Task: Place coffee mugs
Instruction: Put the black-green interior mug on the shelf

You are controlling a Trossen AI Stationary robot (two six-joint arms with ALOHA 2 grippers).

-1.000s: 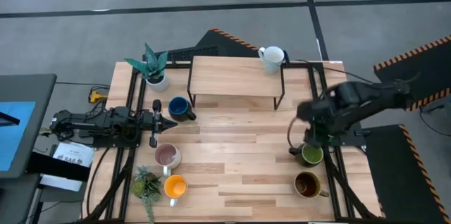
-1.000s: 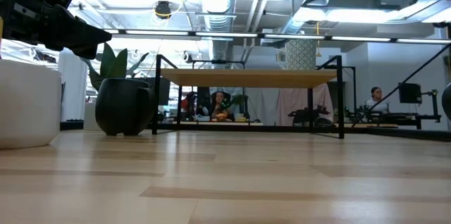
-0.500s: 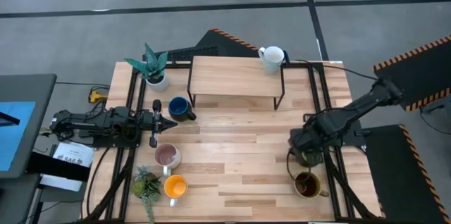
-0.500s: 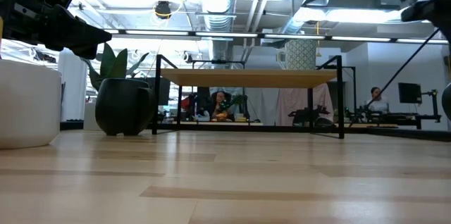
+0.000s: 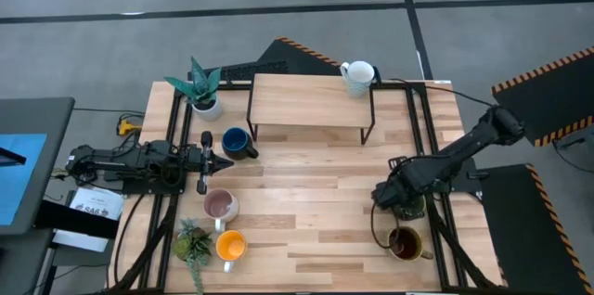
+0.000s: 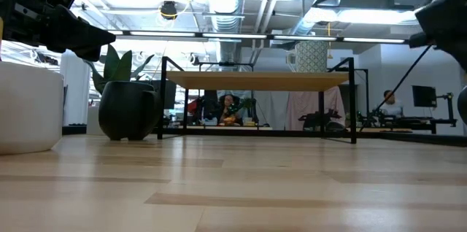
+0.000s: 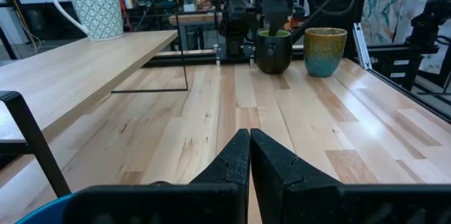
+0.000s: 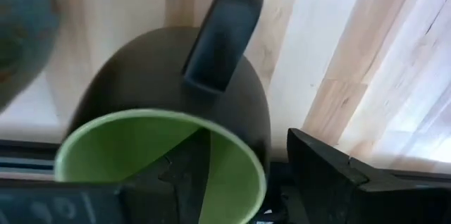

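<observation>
The right gripper picks up the green mug by its rim [image 8: 258, 175] next, which leaves the green mug's black handle [image 8: 225, 30] free as I place the mug.
The green mug [image 8: 162, 132] stands on the table near the right edge, its handle [image 8: 222, 30] pointing away from my wrist. My right gripper [image 8: 250, 175] is open over it: one finger [image 8: 187, 164] is inside the mug, the other [image 8: 331, 175] outside its wall. In the high view the arm hides most of this mug [image 5: 411, 208]. The brown mug [image 5: 404, 242] stands just nearer. A white mug [image 5: 357, 74] is on the shelf's right end. Dark blue [image 5: 237, 142], pale pink [image 5: 220, 205] and orange [image 5: 230, 245] mugs stand at the left, by my shut left gripper [image 5: 206, 158].
A low wooden shelf on a black frame [image 5: 311, 100] crosses the far middle of the table. The teal spiky plant [image 5: 200, 86] stands at the far left and the bushy plant [image 5: 192, 239] at the near left. The table's middle [image 5: 306, 202] is bare wood.
My right gripper has moved down and toward the near edge onto the green mug, and one finger now stands inside it. The mug has stayed where it was.
</observation>
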